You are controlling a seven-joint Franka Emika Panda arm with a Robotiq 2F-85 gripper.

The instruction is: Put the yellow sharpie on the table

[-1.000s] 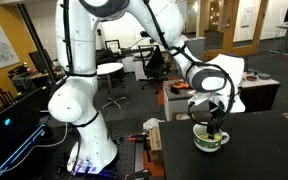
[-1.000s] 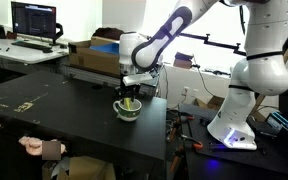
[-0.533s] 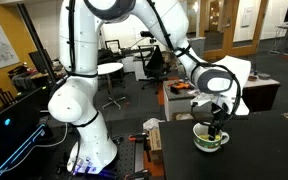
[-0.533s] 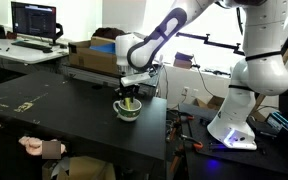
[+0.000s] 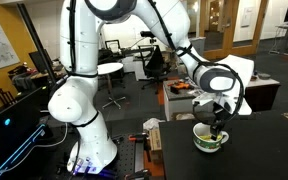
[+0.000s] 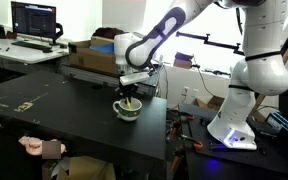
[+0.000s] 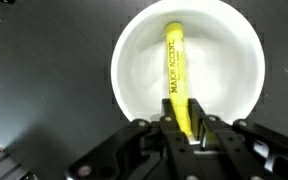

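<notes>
My gripper's two closed fingers around the yellow sharpie's (image 7: 176, 65) near end would lift it out of the mug.
In the wrist view the yellow sharpie (image 7: 176, 65) lies tilted inside the white-and-green mug (image 7: 134, 50), its far end against the far wall. My gripper (image 7: 187, 125) reaches down into the mug, and its two fingers sit tight on either side of the sharpie's near end. In both exterior views the gripper (image 5: 216, 127) (image 6: 130, 96) hangs straight down into the mug (image 5: 210, 141) (image 6: 128, 110), which stands on the dark table (image 6: 64, 120) (image 5: 269, 150). The sharpie shows as a bit of yellow inside the mug in those views.
A lighter desk with a cardboard box (image 6: 92, 52) and a monitor (image 6: 34, 20) stands behind the table. A person's hand (image 6: 39, 147) rests at the table's near edge. The robot base (image 6: 234, 125) stands beside the table. Office chairs (image 5: 156, 62) are further off.
The gripper has sunk slightly lower into the mug and the arm has shifted a little sideways. The mug has not moved.
</notes>
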